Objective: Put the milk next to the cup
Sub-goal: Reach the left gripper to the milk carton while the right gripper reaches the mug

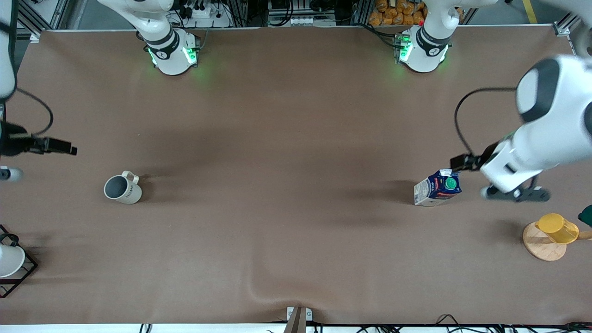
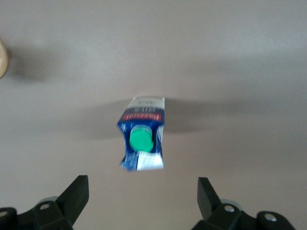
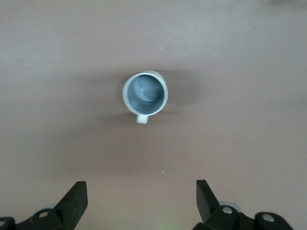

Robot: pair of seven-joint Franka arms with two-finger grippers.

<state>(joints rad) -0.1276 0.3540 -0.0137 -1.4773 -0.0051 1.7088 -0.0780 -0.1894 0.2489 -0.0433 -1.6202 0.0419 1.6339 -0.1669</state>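
The milk needs to go next to the cup (image 1: 123,188). My left gripper should grab it by its top end (image 1: 447,175) beside the green cap.
The milk (image 1: 437,187), a dark blue and white carton with a green cap, stands upright on the brown table toward the left arm's end. In the left wrist view the milk (image 2: 142,140) shows ahead of my left gripper (image 2: 143,201), which is open and empty. In the front view the left gripper (image 1: 515,195) hovers beside the carton, apart from it. The cream cup (image 1: 123,188) with a grey inside stands toward the right arm's end. My right gripper (image 3: 142,201) is open and empty, high above the table with the cup (image 3: 145,94) ahead of it.
A yellow cup (image 1: 557,228) hangs on a wooden mug stand (image 1: 539,247) near the left arm's end, nearer the camera than the left gripper. A black wire rack (image 1: 25,273) holding a white object sits at the right arm's end. The table cover has a wrinkle (image 1: 259,286) near the front edge.
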